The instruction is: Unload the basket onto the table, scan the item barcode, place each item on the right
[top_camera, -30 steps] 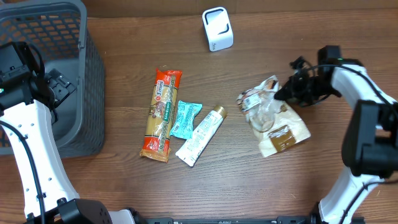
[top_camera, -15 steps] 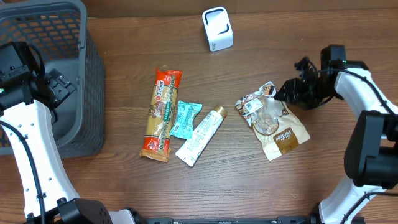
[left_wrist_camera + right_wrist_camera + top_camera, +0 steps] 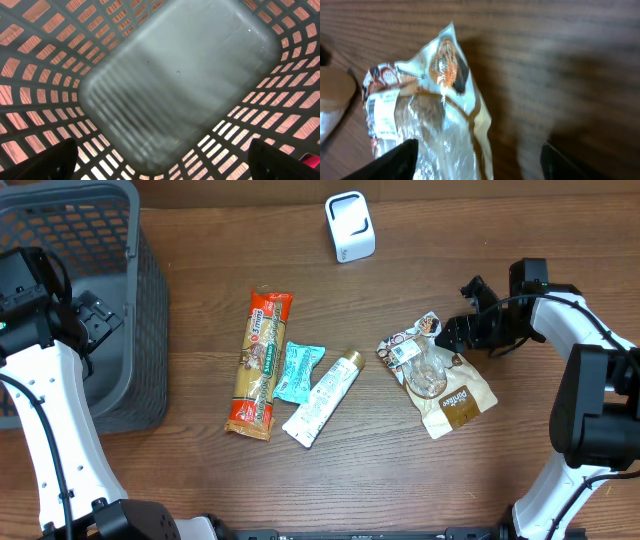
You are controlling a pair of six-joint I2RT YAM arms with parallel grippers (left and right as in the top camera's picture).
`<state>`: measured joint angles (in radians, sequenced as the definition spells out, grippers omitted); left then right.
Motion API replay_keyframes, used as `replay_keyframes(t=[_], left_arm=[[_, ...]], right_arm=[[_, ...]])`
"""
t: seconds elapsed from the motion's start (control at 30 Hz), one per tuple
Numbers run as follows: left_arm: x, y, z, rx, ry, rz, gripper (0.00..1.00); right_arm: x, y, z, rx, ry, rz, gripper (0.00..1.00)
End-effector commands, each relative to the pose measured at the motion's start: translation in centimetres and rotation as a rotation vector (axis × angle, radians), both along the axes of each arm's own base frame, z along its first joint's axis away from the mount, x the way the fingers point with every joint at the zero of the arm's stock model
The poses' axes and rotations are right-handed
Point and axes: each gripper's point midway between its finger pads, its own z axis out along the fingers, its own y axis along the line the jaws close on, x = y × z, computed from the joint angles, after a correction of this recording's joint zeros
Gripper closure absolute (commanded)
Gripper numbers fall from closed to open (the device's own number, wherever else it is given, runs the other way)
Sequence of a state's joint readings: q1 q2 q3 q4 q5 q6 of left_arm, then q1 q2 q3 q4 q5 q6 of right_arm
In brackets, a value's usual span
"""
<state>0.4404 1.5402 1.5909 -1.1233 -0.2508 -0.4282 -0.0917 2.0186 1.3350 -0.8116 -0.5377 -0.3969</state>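
Next, my right gripper grabs the snack bag [image 3: 438, 376] by the bag's edge away from its barcode label, which leaves the barcode label uncovered to scan.
A clear and brown snack bag [image 3: 438, 376] lies flat on the wooden table, its white barcode label [image 3: 405, 350] facing up at the left corner. My right gripper [image 3: 462, 330] hovers open just above the bag's upper right corner, holding nothing. In the right wrist view the bag [image 3: 432, 117] fills the lower left, its label [image 3: 380, 112] at the left, and its right edge lies between the spread fingertips [image 3: 395, 161] of the right gripper [image 3: 477, 165]. A white scanner [image 3: 349, 226] stands at the back. My left gripper [image 3: 95, 320] is open over the basket [image 3: 120, 330].
A long orange snack pack [image 3: 260, 365], a teal packet [image 3: 298, 370] and a white tube [image 3: 322, 397] lie side by side mid-table. The grey mesh basket takes up the far left; the left wrist view shows only the basket's floor [image 3: 175, 75] between the spread jaws of the left gripper [image 3: 160, 165].
My right gripper went from shut on the bag to open, letting it go. The bag lies flat and sits in about the same place. The left arm has not moved.
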Motion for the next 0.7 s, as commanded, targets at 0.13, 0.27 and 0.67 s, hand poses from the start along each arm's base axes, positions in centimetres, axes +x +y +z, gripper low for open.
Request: replay_keyframes(t=[0.13,0.27,0.67], left_arm=[[0.0,-0.2,-0.3,-0.017,-0.001,0.009,0.01],[0.0,-0.2,-0.3,-0.017,-0.001,0.009,0.00],[0.0,-0.2,-0.3,-0.017,-0.001,0.009,0.00]], right_arm=[[-1.7,1.6,-0.4,0.107,0.000,0.139,0.20],[-3.6,2.7,-1.6,0.191,0.098,0.155,0.22],[-8.8,8.5,-6.5,0.317,0.406,0.173,0.87]])
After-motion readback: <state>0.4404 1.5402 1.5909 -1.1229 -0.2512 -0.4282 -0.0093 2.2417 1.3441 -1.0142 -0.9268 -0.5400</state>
